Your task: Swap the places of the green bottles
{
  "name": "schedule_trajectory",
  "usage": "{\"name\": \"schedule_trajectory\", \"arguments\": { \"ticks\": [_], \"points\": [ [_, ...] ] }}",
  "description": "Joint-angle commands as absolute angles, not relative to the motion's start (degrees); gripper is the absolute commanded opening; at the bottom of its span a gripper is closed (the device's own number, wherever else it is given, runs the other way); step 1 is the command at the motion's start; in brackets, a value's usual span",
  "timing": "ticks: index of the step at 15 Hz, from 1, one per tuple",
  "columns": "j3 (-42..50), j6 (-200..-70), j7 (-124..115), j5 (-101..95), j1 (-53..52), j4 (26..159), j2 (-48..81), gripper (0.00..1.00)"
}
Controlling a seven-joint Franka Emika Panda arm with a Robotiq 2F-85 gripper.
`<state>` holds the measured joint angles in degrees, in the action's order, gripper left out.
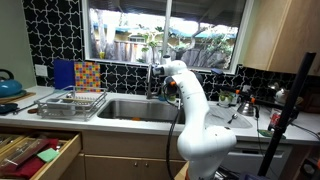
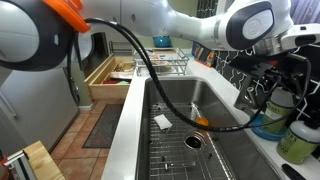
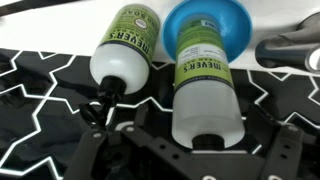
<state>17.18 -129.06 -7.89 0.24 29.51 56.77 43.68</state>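
Observation:
My gripper should close on the bottle now, because my fingers are next to its white shoulder [image 3: 207, 112] and its cap is between them.
In the wrist view two bottles with green Meyer's labels stand side by side against the black patterned tile wall. One bottle [image 3: 125, 50] is to the left. The other bottle [image 3: 207, 85] stands on a blue dish [image 3: 205, 20]. My gripper [image 3: 188, 155] is open, and its fingers straddle the bottle on the blue dish without touching it. In an exterior view the gripper [image 2: 285, 75] hangs over the counter right of the sink, above a green bottle [image 2: 297, 140] and the blue dish [image 2: 268, 125]. In an exterior view the arm [image 1: 190, 100] hides the bottles.
A steel sink [image 2: 185, 130] with a white scrap in it lies beside the bottles. A chrome faucet [image 3: 290, 50] is close to the right bottle. A dish rack [image 1: 72, 102], a blue kettle [image 1: 8, 86] and an open drawer [image 1: 35, 155] are on the far side.

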Motion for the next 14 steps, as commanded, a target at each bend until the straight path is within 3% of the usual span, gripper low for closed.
{"name": "schedule_trajectory", "arguments": {
  "ticks": [1,3,6,14],
  "points": [
    [15.9,-130.8,-7.4,2.1,30.9,54.9,45.5,0.75],
    [15.6,-130.7,-7.4,2.4,31.1,54.9,45.6,0.68],
    [15.6,-131.1,-7.5,2.6,31.2,54.8,45.5,0.43],
    [15.7,-132.3,-7.3,2.8,31.4,56.3,41.4,0.42]
  ]
}}
